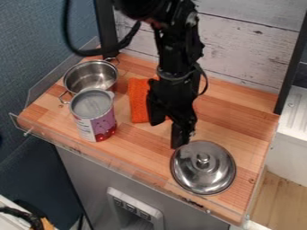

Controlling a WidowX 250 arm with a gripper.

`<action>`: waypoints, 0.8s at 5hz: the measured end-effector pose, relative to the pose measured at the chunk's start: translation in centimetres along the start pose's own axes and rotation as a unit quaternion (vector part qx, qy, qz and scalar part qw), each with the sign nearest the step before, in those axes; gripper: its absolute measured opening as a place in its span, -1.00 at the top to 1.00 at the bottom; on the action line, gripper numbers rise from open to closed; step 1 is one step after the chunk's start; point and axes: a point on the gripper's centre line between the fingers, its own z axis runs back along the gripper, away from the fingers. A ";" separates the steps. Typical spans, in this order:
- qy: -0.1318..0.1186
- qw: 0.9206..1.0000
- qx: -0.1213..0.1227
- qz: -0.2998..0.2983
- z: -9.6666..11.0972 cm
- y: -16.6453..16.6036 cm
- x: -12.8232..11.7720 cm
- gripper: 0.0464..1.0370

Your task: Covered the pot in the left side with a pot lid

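Observation:
I should grab the silver pot lid [207, 175] by its knob next, to cover the pot.
The black gripper [168, 133] hangs over the middle of the counter, its two fingers spread with a gap between them. Just below and to the right of it, the round silver pot lid [207, 175] lies flat, knob up, near the front right of the counter. One fingertip is close to the lid's upper left rim; whether they touch I cannot tell. The silver pot [90, 77] stands uncovered at the back left, well away from the gripper, its front edge partly hidden by a can.
A purple and white can [103, 123] stands right in front of the pot. An orange cloth [138, 101] lies between the can and the arm, partly behind the gripper. A low clear barrier [108, 160] runs along the counter's front edge, with a wooden wall behind.

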 end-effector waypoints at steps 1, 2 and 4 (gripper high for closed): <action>-0.008 0.999 -0.008 -0.033 -0.8 -2.4 -0.1 -0.93; -0.026 0.998 -0.008 -0.050 -0.7 -3.9 0.9 -0.93; -0.030 0.997 -0.019 -0.065 -0.8 -5.5 1.1 -0.91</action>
